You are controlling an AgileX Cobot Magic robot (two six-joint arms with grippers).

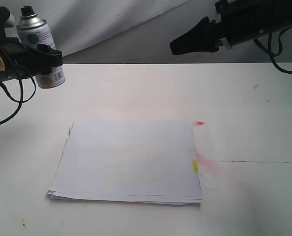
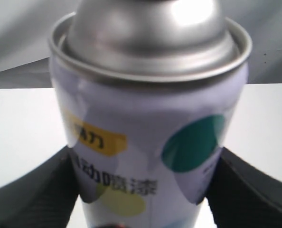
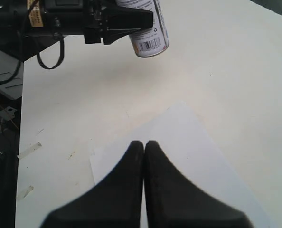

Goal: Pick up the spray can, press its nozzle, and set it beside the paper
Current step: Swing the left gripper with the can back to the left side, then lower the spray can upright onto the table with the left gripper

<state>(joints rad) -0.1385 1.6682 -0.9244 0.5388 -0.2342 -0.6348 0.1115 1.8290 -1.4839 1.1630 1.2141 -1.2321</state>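
Observation:
I should keep the spray can in my left gripper and lower it about 14 cm first, until it is on the table beside the paper, since the can's base [image 1: 52,84] is high above the table and the can would fall if I opened now.
The spray can [image 1: 40,46] hangs upright above the table at the far left, and my left gripper [image 1: 50,58] is shut on its body. Its black nozzle [image 1: 27,10] tops the silver dome. In the left wrist view the can [image 2: 150,142] fills the frame between two black fingers [image 2: 32,199]; the nozzle is cut off there. The paper [image 1: 129,160] lies flat in the middle of the table, a yellow tab [image 1: 195,166] on its right edge. My right gripper [image 1: 178,46] hovers high at the upper right, shut and empty. The right wrist view shows that gripper [image 3: 144,145] over the paper [image 3: 188,156], with the can [image 3: 148,28] beyond.
The white table [image 1: 244,113] carries a small red mark [image 1: 199,123] and a pink smear [image 1: 207,164] beside the paper's right edge, plus a thin dark line [image 1: 254,162]. A grey backdrop [image 1: 121,24] rises behind the table. Black cables [image 1: 11,105] hang from the left arm.

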